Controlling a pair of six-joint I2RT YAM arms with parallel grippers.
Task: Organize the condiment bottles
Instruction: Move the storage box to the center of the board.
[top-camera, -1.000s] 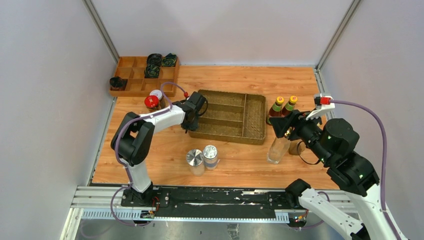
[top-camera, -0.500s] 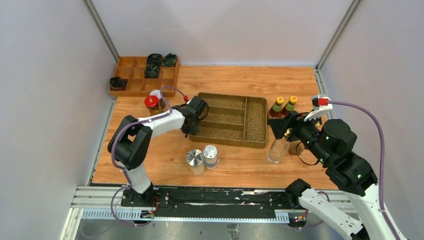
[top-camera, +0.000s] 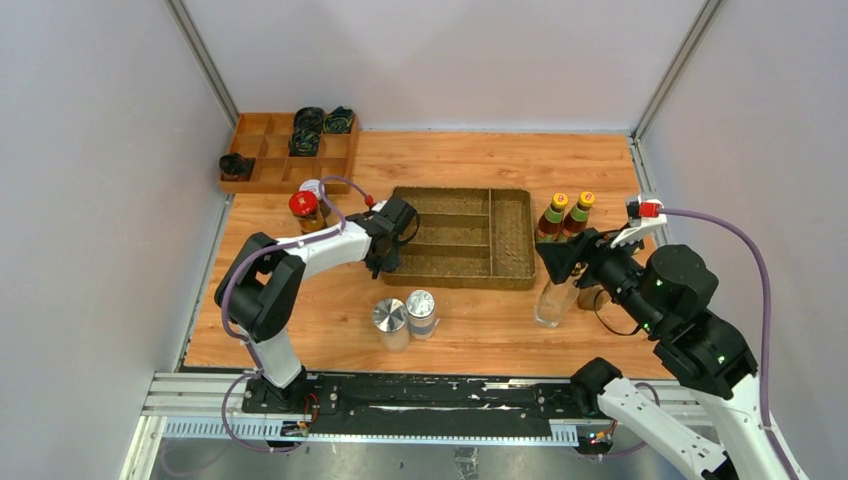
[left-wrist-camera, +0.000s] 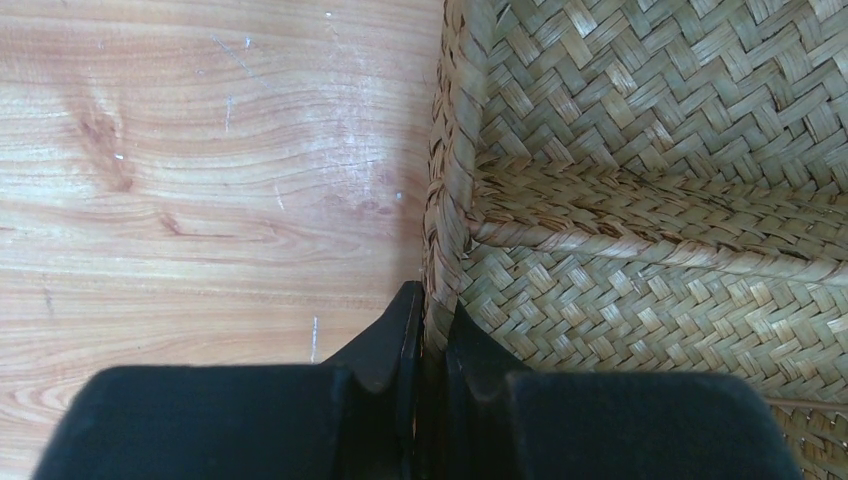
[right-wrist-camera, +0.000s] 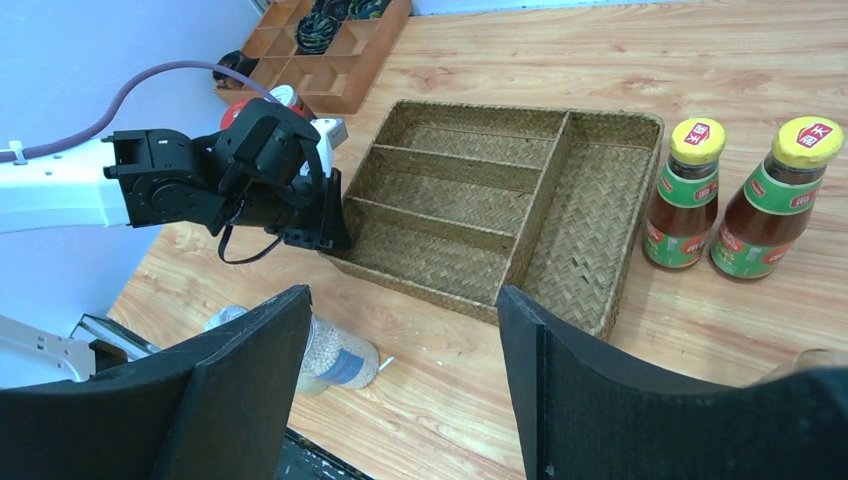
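The woven tray is on the flat tabletop and would remain there, so it is now time for my left gripper to open.
My left gripper is shut on the left wall of the woven tray, one finger inside and one outside. Two yellow-capped sauce bottles stand just right of the tray. My right gripper hangs open above a clear bottle and hides its top. Two silver-lidded shakers stand near the front edge. A red-lidded jar and a white-lidded jar stand left of the tray.
A wooden compartment box with dark cloth bundles sits at the back left. Grey walls close in both sides. The black rail runs along the near edge. Something brownish shows partly behind my right arm.
The tray has turned squarer to the table as my left gripper dragged its left end. My right gripper drifted slightly toward the near side, still open.
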